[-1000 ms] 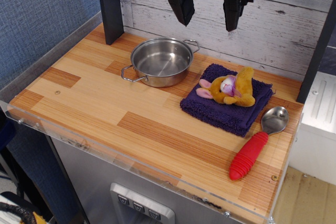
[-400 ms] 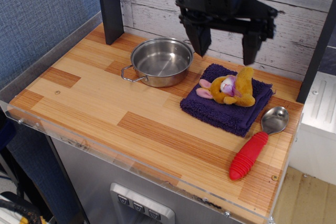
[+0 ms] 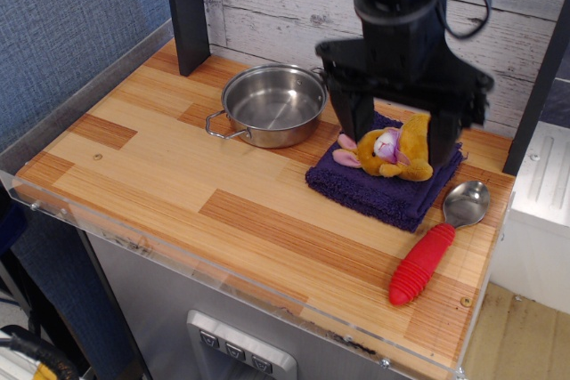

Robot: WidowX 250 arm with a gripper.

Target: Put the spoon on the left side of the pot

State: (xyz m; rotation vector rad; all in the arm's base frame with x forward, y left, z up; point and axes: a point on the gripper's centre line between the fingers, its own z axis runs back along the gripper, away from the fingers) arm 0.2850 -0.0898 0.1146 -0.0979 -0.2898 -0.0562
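Note:
The gripper grabs the spoon by its red handle near the metal bowl (image 3: 440, 237) next, to set it beside the pot (image 3: 272, 105).
The spoon (image 3: 435, 242), with a shiny metal bowl and a thick red ribbed handle, lies flat near the table's right front corner. The steel pot (image 3: 272, 105), shallow and with two loop handles, stands empty at the back middle of the wooden table (image 3: 160, 171). My black gripper (image 3: 397, 136) hangs open above the purple towel, its two fingers spread wide on either side of the plush toy. Nothing is between the fingers. The gripper is up and to the left of the spoon, well apart from it.
A folded purple towel (image 3: 374, 189) lies between pot and spoon, with a yellow plush toy (image 3: 396, 150) on top. A black post (image 3: 185, 8) stands at the back left. A clear acrylic lip runs along the table's front edge.
The gripper has come down and moved right and toward the front, from above the pot's far side to over the towel. It stays open. Spoon, pot, towel and toy have not moved.

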